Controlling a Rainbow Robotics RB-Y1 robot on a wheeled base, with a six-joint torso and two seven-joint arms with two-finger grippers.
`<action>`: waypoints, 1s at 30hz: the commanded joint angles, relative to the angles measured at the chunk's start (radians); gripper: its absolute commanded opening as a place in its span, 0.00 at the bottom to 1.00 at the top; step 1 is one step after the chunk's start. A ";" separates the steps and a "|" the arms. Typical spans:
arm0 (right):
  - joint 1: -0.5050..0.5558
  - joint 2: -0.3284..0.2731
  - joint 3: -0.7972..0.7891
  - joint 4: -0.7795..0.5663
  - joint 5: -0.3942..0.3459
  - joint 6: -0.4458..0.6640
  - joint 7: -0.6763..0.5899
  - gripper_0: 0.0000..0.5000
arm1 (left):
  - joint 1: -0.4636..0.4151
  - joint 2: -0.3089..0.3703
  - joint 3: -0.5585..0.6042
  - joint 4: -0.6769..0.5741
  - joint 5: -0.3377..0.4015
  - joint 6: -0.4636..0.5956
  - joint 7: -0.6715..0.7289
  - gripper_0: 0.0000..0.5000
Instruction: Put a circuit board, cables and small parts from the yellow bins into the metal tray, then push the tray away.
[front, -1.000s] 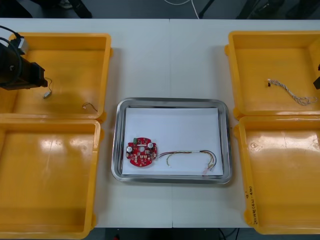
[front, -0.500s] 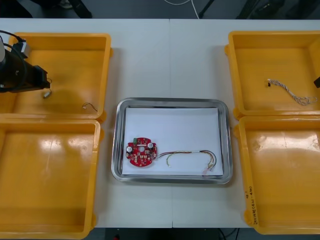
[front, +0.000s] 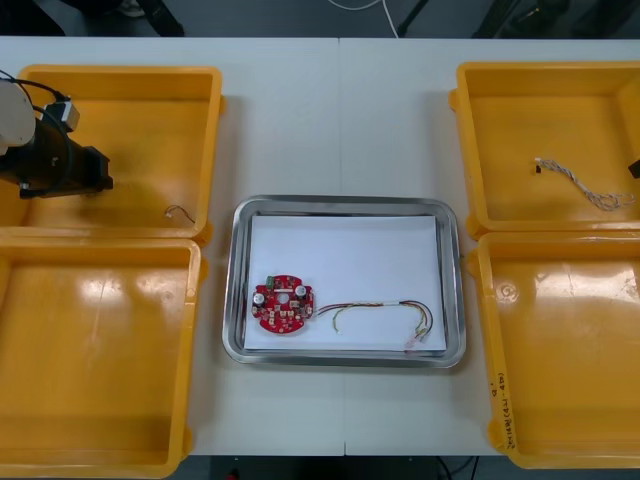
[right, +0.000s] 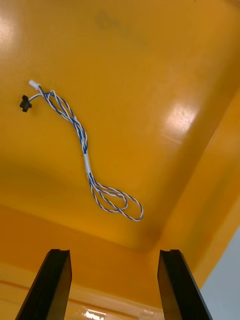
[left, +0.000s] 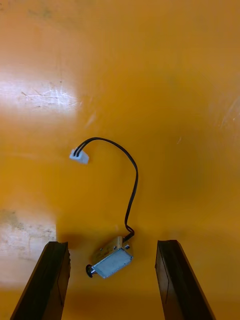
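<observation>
Next, my left gripper grabs the small metal part by its boxy metal body (left: 112, 258) to put it in the metal tray, since the black cable curls slack.
My left gripper (front: 96, 180) hangs over the far-left yellow bin (front: 190, 95). In the left wrist view it (left: 112, 243) is open, and a small metal part (left: 112, 261) with a black cable (left: 132, 186) and a white plug lies on the bin floor between the fingers. The metal tray (front: 232, 270), white inside, holds a round red circuit board (front: 283, 305) and a red and yellow cable (front: 385, 311). My right gripper (right: 114, 251) is open above the far-right bin, short of a twisted blue and white cable (right: 85, 156) (front: 585, 186).
A small thin wire piece (front: 179, 211) lies near the far-left bin's right wall. The two near bins (front: 90, 360) (front: 570, 350) are bare inside. The right arm (front: 634, 168) just shows at the right edge of the table.
My left arm has slid rightward over the small metal part, which it now hides in the front view. The right arm has barely moved.
</observation>
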 joint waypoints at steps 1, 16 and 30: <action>-0.039 0.043 -0.026 0.009 0.013 -0.045 0.027 1.00 | 0.005 -0.017 -0.014 0.009 0.012 -0.020 -0.095 1.00; -0.037 0.080 0.056 0.099 0.019 -0.221 0.085 1.00 | 0.008 -0.017 -0.046 0.013 0.018 -0.046 -0.095 0.19; -0.057 0.125 0.059 0.233 0.001 -0.302 0.134 1.00 | 0.008 -0.017 -0.044 0.013 0.019 -0.048 -0.103 0.00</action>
